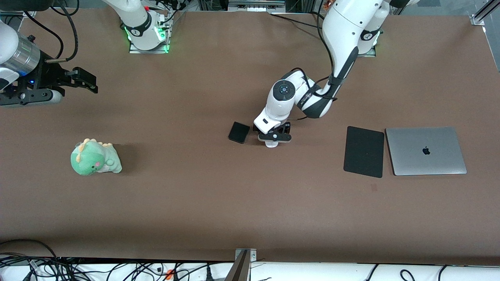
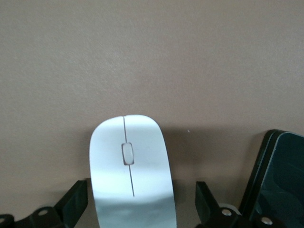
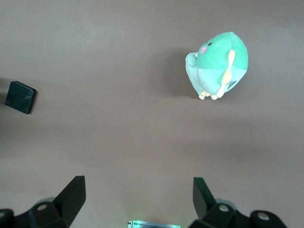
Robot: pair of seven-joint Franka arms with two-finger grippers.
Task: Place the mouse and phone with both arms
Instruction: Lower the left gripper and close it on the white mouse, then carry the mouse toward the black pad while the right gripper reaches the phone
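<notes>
The white mouse is between the left gripper's fingers in the left wrist view, so the left gripper will close now. Closing now would hold the mouse.
The white mouse (image 1: 271, 144) lies on the brown table near its middle, mostly hidden under my left gripper (image 1: 274, 137). In the left wrist view the mouse (image 2: 130, 171) sits between the open fingers (image 2: 73, 202), with a gap on each side. The black phone (image 1: 239, 132) lies flat right beside the mouse, toward the right arm's end, and shows at the edge of the left wrist view (image 2: 280, 180). My right gripper (image 1: 80, 80) is open and empty, up over the right arm's end of the table. The right wrist view (image 3: 137, 194) shows the phone (image 3: 20, 97) far off.
A green plush dinosaur (image 1: 95, 158) sits toward the right arm's end and shows in the right wrist view (image 3: 218, 64). A black mouse pad (image 1: 364, 151) and a closed grey laptop (image 1: 425, 150) lie side by side toward the left arm's end.
</notes>
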